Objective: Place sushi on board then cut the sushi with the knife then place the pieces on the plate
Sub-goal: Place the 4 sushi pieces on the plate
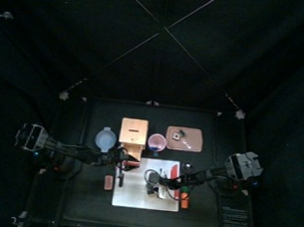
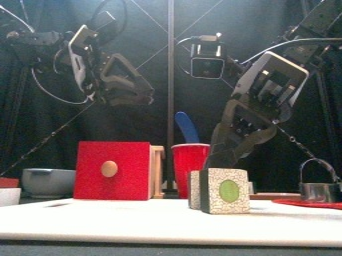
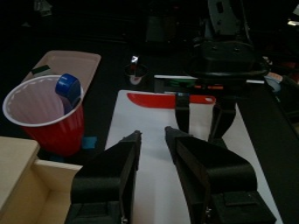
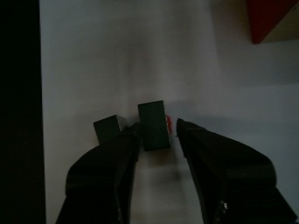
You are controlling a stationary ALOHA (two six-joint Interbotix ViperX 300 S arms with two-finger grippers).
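My right gripper grips the dark green sushi piece by its long sides next, to place the cut piece on the pink plate (image 1: 184, 138).
Two dark green sushi pieces (image 2: 222, 190) stand side by side on the white cutting board (image 2: 134, 222). My right gripper (image 4: 153, 138) hangs just over them, open, with one piece (image 4: 152, 126) in line between its jaws and the other piece (image 4: 107, 129) beside the left jaw. A red knife (image 3: 158, 101) lies flat on the board (image 3: 146, 140) to the right of the sushi. My left gripper (image 3: 152, 140) hovers over the board's left edge, open and empty. The pink plate (image 1: 184, 138) lies at the back right.
A red cup (image 2: 191, 165) holding a blue knife (image 2: 187, 125) stands behind the board. The wooden box with its red drawer front (image 2: 112, 171) sits to the left, a blue-grey bowl (image 2: 47, 181) beyond it. A metal cutter (image 2: 317, 187) rests to the right of the board.
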